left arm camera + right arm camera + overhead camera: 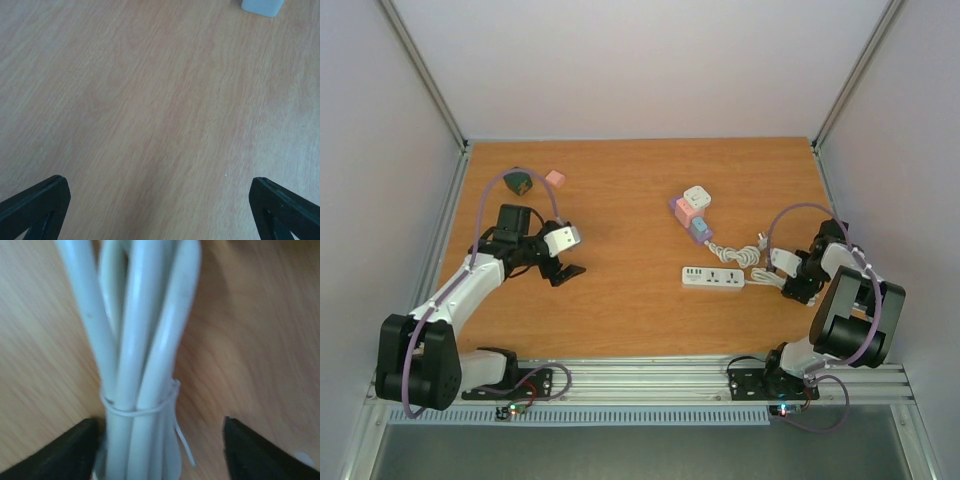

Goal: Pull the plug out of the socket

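My right gripper grabs the teal plug (701, 225) by its sides next, which leaves the white cube plug free to pull off the socket.
A purple socket block (688, 218) lies at mid-right of the table with a white cube plug (696, 196), a pink plug (685, 212) and a teal plug (701, 225) sitting in it. A white power strip (713, 277) lies nearer. A coiled white cable (742, 254) runs from each of them. My right gripper (783, 284) is open, low at the nearer cable's right end. In the right wrist view it (157, 429) straddles the tied cable bundle (135, 355), whose left side touches the left finger (75, 445). My left gripper (565, 271) is open and empty over bare wood (157, 181).
A dark green block (519, 182) and a pink block (555, 179) lie at the back left. A pale white object's corner (261, 6) shows at the top of the left wrist view. Grey walls and metal rails enclose the table (620, 310).
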`<state>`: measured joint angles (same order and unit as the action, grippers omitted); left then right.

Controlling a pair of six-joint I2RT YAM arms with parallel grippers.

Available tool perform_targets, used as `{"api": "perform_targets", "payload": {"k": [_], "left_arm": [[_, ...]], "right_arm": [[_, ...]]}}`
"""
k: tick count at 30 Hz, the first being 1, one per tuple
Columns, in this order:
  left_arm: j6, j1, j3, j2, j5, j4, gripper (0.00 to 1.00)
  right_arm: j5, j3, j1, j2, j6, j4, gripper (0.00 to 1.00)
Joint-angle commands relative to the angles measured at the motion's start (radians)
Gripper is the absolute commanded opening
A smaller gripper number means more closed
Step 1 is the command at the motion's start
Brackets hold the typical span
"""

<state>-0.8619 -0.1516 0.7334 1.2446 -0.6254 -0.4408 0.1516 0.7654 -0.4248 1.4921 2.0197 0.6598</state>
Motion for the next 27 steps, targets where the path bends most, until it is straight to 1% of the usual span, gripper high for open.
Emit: {"api": "perform_targets", "payload": {"k": [1, 2, 3, 5, 9, 11, 13, 17, 20, 22, 27], "left_arm": [[0.015, 0.004, 0.034, 0.008, -0.021, 0.055, 1.00], [0.019, 0.004, 0.036, 0.011, -0.016, 0.062, 1.00], [0.024, 0.004, 0.039, 0.013, -0.013, 0.069, 1.00], [0.059, 0.004, 0.046, 0.016, -0.005, 0.092, 1.00], [0.143, 0.006, 0.058, 0.022, -0.003, 0.131, 1.00], [0.182, 0.009, 0.058, 0.012, -0.006, 0.159, 1.00], [0.220, 0.011, 0.057, -0.004, -0.008, 0.189, 1.00], [0.275, 0.014, 0.053, -0.038, -0.004, 0.225, 1.00], [0.293, 0.014, 0.053, -0.050, 0.013, 0.232, 1.00], [0.304, 0.015, 0.049, -0.056, 0.023, 0.236, 1.00], [0.335, 0.015, 0.030, -0.068, 0.039, 0.261, 1.00]], "right_arm": [[-0.079, 0.056, -0.031, 0.009, 0.061, -0.003, 0.85], [-0.050, 0.088, -0.031, 0.009, 0.043, 0.040, 0.88], [-0.017, 0.130, -0.031, 0.014, 0.018, 0.084, 0.93], [0.054, 0.220, -0.031, 0.029, -0.033, 0.186, 0.98], [0.253, 0.395, -0.031, 0.068, -0.145, 0.362, 0.98], [0.351, 0.461, -0.020, 0.088, -0.236, 0.392, 0.99], [0.429, 0.488, 0.006, 0.092, -0.338, 0.388, 0.99], [0.579, 0.474, 0.063, 0.070, -0.521, 0.315, 0.99], [0.634, 0.421, 0.127, 0.036, -0.690, 0.161, 0.94], [0.635, 0.366, 0.182, 0.012, -0.809, 0.049, 0.91], [0.551, 0.222, 0.359, -0.024, -1.052, -0.228, 0.81]]}}
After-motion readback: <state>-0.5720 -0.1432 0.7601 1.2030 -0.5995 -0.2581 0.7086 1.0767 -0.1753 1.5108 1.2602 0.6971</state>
